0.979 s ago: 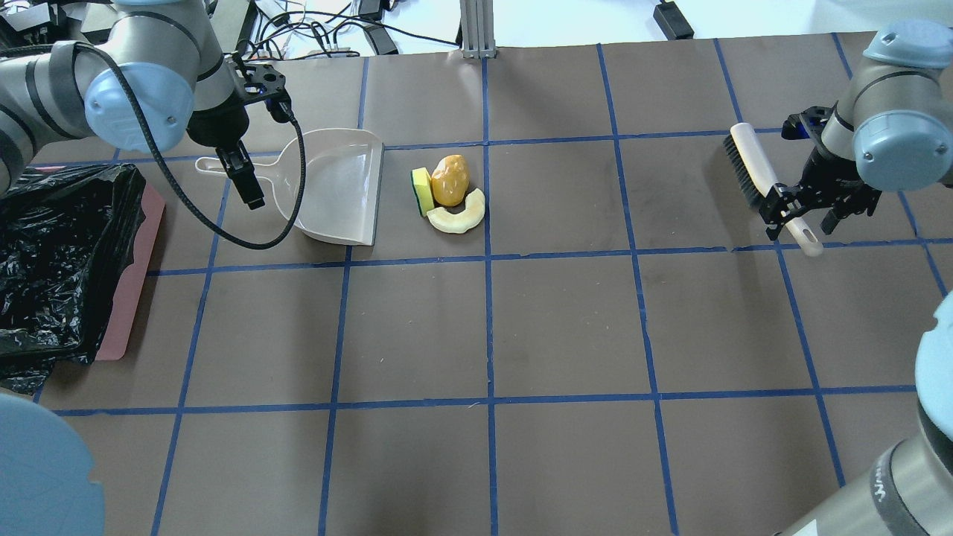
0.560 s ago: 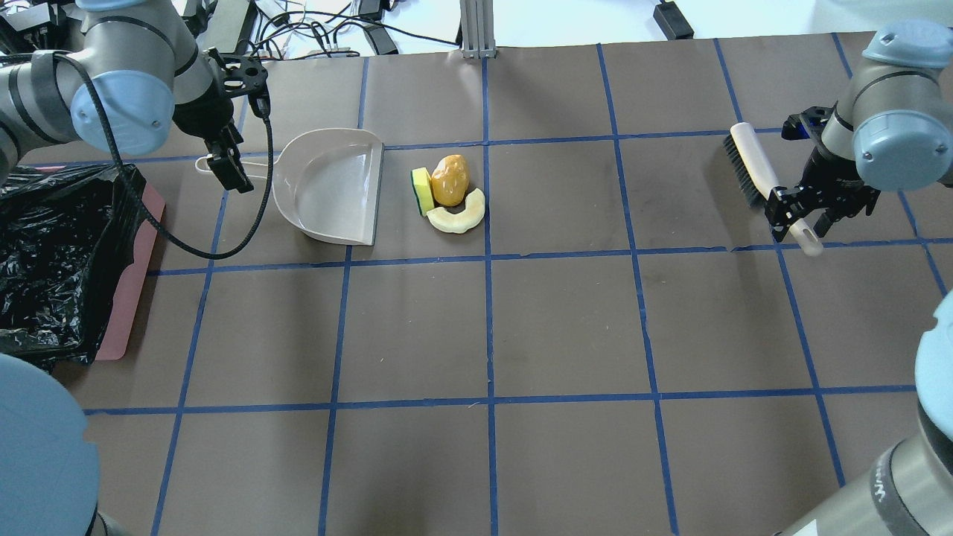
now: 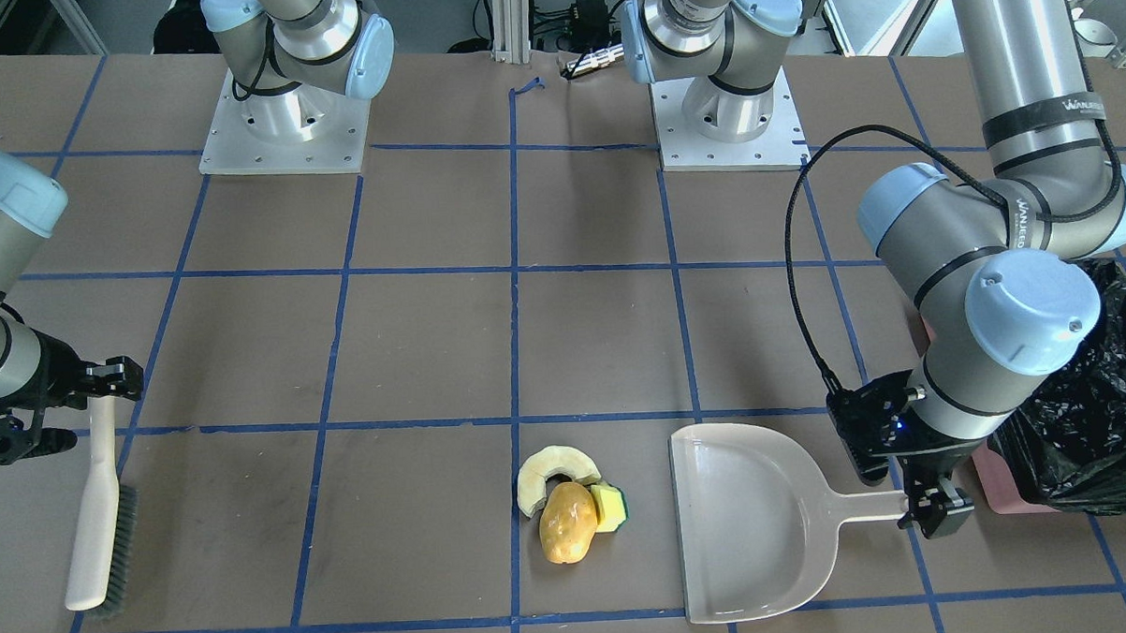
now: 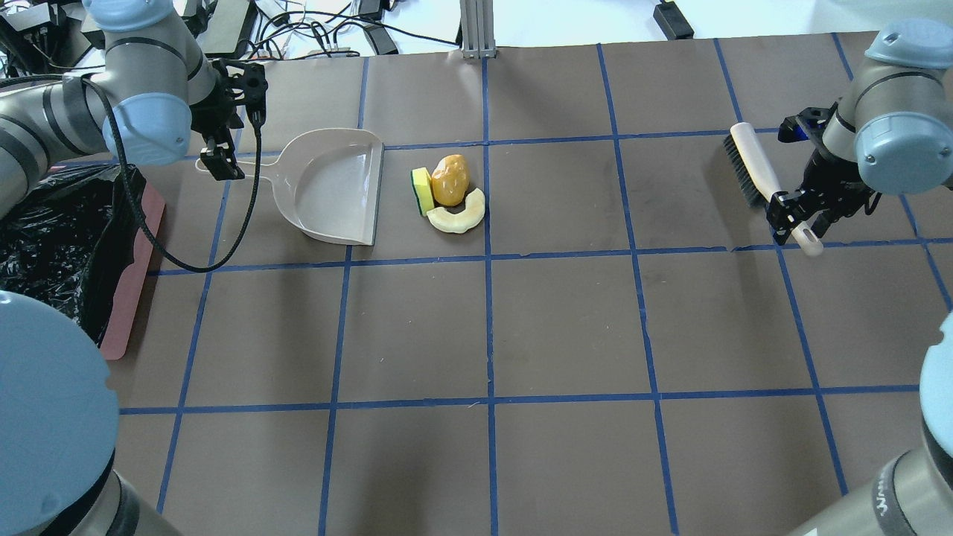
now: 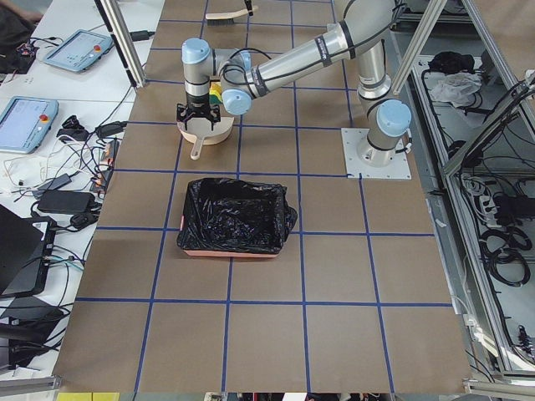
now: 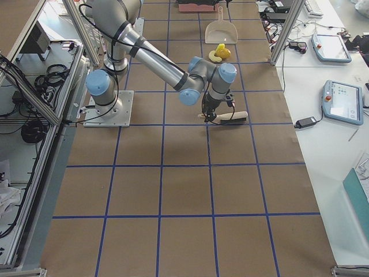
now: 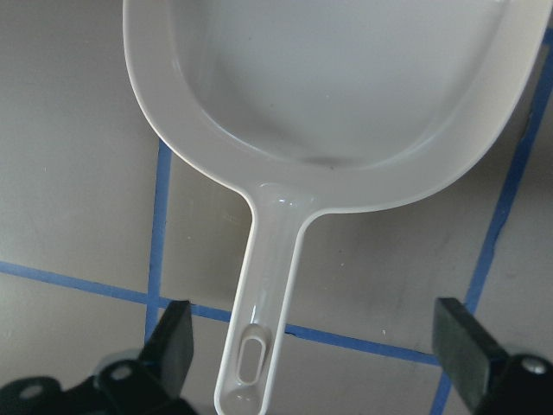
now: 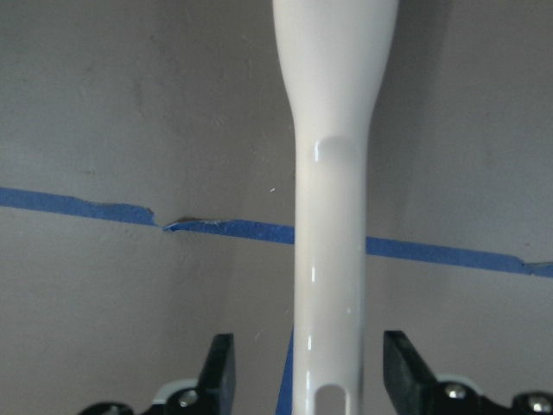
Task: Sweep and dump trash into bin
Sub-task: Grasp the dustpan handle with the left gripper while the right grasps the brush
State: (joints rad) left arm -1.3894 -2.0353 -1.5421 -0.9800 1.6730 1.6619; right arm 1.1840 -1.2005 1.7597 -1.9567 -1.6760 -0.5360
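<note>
Next, my right gripper grips the white brush by its handle (image 3: pixel 101 434) to sweep the trash into the dustpan (image 3: pixel 752 523).
The trash lies in one cluster: a cream crescent slice (image 4: pixel 458 217), a golden-brown potato (image 4: pixel 450 180) and a yellow sponge with a green edge (image 4: pixel 422 190), also in the front view (image 3: pixel 568 532). The beige dustpan (image 4: pixel 335 186) lies just left of it, mouth toward the trash. My left gripper (image 4: pixel 216 160) is open, its fingers (image 7: pixel 175 341) straddling the end of the dustpan handle (image 7: pixel 263 294). My right gripper (image 4: pixel 800 223) is open astride the white brush handle (image 8: pixel 333 216); the brush (image 4: pixel 750 167) lies on the table. The bin (image 4: pixel 130 290), pink with a black bag (image 4: pixel 52 238), stands at the left edge.
The table is brown paper with a blue tape grid (image 4: pixel 488 257). The left arm's black cable (image 4: pixel 186 257) loops over the table between bin and dustpan. Cables and a metal post (image 4: pixel 476 30) lie beyond the far edge. The arm bases (image 3: pixel 729 114) stand on the near side.
My left gripper has moved back and to the left along the dustpan handle to its end. My right gripper has settled closer around the brush handle. Trash, dustpan and brush have not moved.
</note>
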